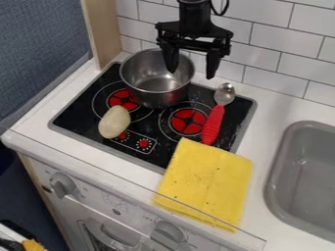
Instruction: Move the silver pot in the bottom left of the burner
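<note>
My gripper grabs the silver pot (157, 91) by its rim next, to shift the pot to the burner's front corner by the pale egg-shaped object.
The black gripper (192, 66) hangs at the top centre, its two fingers apart and pointing down. Its left finger is over the inside of the silver pot (157, 91), and its right finger is beyond the pot's right rim. Whether either finger touches the pot, I cannot tell. The pot stands upright on the back part of the black burner plate (78, 115), and its visible interior is empty.
On the plate's front left lies a pale egg-shaped object (114, 122). A spoon with a red handle (213, 125) lies at the right, beside a yellow cloth (204, 184) overlapping the plate's front edge. A grey sink (278, 166) is far right; tiled wall behind.
</note>
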You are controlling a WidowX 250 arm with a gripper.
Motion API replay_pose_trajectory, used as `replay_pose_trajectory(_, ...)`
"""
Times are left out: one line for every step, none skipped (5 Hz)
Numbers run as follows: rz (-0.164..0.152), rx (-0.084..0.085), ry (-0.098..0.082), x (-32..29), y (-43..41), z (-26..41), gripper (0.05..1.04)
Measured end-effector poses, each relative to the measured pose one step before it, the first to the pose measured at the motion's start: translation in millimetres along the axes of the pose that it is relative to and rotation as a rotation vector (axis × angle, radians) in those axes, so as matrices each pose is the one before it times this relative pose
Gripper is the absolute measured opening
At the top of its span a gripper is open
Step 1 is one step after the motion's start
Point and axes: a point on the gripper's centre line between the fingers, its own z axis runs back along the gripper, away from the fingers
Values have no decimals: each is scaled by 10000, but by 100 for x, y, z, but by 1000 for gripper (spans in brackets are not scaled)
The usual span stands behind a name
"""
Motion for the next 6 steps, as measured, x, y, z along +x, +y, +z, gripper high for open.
replay_pose_trajectory(96,221,484,257,711,-2263,999)
replay_pose_trajectory(-1,62,394,112,23,-1675,951)
replay_pose_trajectory(-157,-91,-52,41,-437,-83,670)
replay_pose_trajectory(-169,-11,-49,-5,-714,15,366)
replay_pose_trajectory(92,-11,-91,133,42,-34,158)
replay_pose_trajectory(1,45,133,-212,71,2,80)
